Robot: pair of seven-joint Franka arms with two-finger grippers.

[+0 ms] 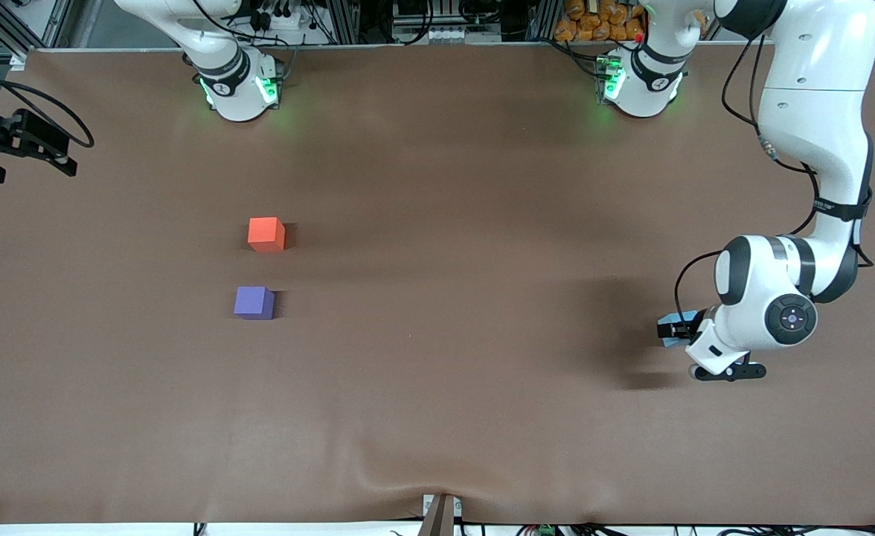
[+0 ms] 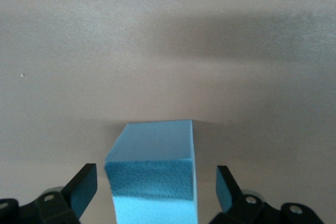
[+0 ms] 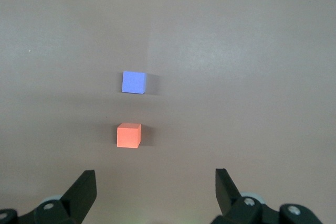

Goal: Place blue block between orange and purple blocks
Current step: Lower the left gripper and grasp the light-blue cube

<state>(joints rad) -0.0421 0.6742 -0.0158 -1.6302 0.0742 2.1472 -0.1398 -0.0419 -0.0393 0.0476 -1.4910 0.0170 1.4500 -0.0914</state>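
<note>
My left gripper should grab the blue block (image 1: 681,318) by its opposite sides next, so that it can bring the blue block to where my right gripper can take it.
The blue block (image 2: 155,153) rests on the brown table toward the left arm's end. My left gripper (image 2: 155,169) is low over it with its jaws open, one finger on each side and a gap on both sides. In the front view only a sliver of the blue block (image 1: 681,318) shows beside my left gripper (image 1: 673,329), the wrist hiding the rest. The orange block (image 1: 266,234) and the purple block (image 1: 254,303) sit toward the right arm's end, the purple one nearer the front camera, with a small gap between them. My right gripper (image 3: 153,174) is open and empty, high above the orange block (image 3: 128,135) and purple block (image 3: 133,82).
The brown table cover (image 1: 452,313) is bare between the two groups of blocks, with a wrinkle at its front edge (image 1: 408,476). My right gripper (image 1: 17,141) juts in at the edge by the right arm's end.
</note>
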